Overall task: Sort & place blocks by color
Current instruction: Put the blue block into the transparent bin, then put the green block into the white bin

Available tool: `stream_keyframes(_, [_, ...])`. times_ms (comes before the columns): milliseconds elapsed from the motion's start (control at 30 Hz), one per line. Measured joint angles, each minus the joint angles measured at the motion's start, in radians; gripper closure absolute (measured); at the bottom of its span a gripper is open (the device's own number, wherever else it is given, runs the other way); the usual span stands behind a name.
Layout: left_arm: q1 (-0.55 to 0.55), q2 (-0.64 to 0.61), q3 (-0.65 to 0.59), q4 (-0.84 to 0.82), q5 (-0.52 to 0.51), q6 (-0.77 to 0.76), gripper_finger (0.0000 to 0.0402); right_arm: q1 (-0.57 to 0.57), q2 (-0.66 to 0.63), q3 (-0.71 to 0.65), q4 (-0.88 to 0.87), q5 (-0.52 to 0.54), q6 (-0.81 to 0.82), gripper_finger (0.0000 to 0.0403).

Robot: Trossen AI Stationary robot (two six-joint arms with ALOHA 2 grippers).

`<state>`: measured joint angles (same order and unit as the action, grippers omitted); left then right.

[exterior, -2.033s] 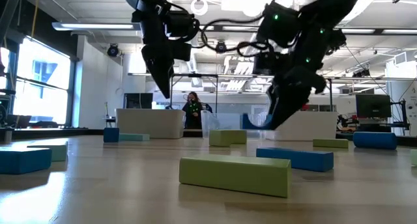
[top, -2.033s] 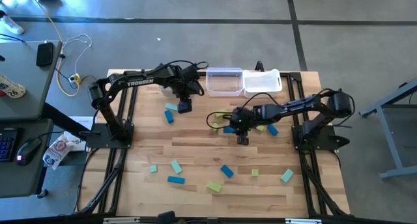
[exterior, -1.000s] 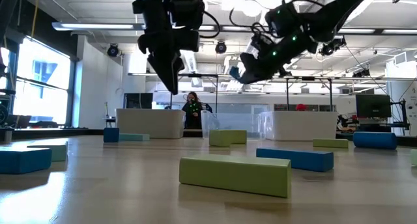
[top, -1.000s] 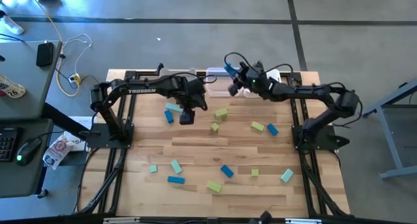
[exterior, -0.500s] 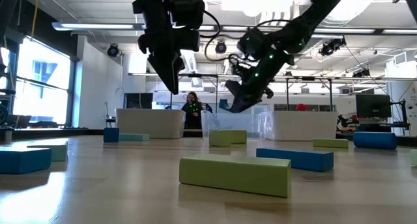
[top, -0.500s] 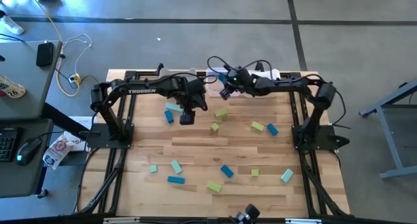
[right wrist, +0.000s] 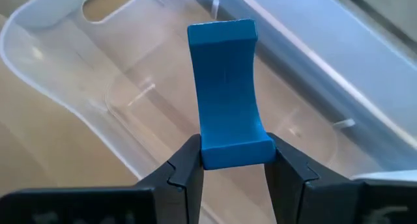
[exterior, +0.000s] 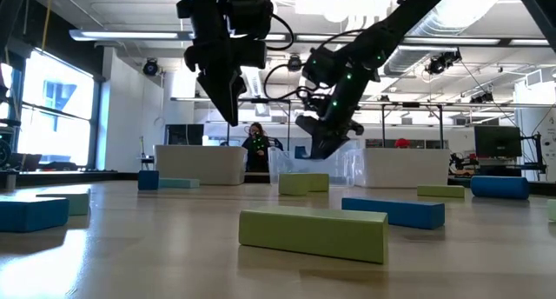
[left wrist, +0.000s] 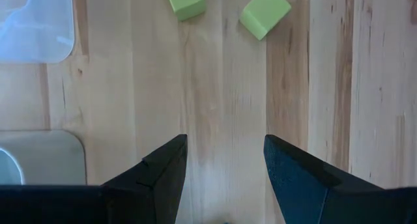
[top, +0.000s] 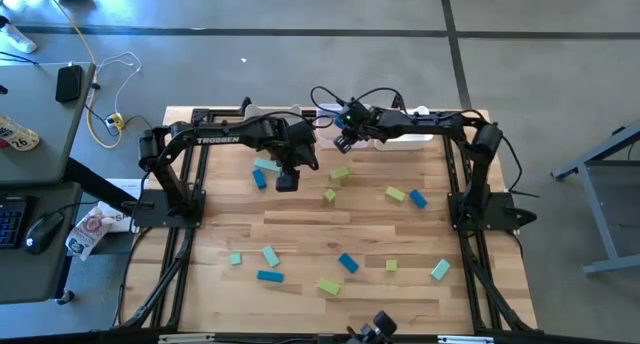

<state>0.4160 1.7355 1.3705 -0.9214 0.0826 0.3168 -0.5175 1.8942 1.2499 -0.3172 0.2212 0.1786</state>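
Note:
The blue block is inside the translucent bin's rim and would lie in the bin if my right gripper opened, so my right gripper releases it next.
My right gripper [top: 343, 138] hangs over the far middle of the table, shut on a darker blue bar [right wrist: 225, 100], just above a translucent white bin [right wrist: 78, 61]. My left gripper [top: 285, 179] is open and points down over bare wood; two yellow-green blocks [left wrist: 264, 12] lie flat ahead of its fingers [left wrist: 156, 175]. Other teal, blue and yellow-green blocks lie scattered on the table, such as a yellow-green one [top: 340, 172] and a blue one [top: 347, 263]. My right gripper pinches the blue bar by one end [right wrist: 229, 149] between its two fingers [right wrist: 186, 168]. The bar sticks out along the fingers, lifted clear, with its free end [right wrist: 221, 32] over the bin's open top.
Another bin [top: 420, 136] stands at the far edge to the right, and two bin corners [left wrist: 36, 22] show in the left wrist view. A yellow-green bar [exterior: 313, 234] and a blue bar [exterior: 393, 210] lie near the table's near edge. A person stands far behind the table [exterior: 256, 147].
My right gripper, shut on the blue bar, has moved toward the table's left and come up toward the bin at the far edge. The bar stays lifted clear in its fingers. My left arm has moved a little toward the table's near side.

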Motion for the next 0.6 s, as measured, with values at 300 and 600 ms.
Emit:
stream_keyframes(300, [-0.002,0.000,0.000,-0.021,0.000,-0.002,0.0212,0.000,0.000,0.000,-0.051,-0.020,-0.003,0.0255])
stream_keyframes(600, [-0.027,0.000,0.000,-0.118,0.128,0.013,0.0212,0.000,0.000,0.000,-0.041,-0.012,-0.030,0.0193])
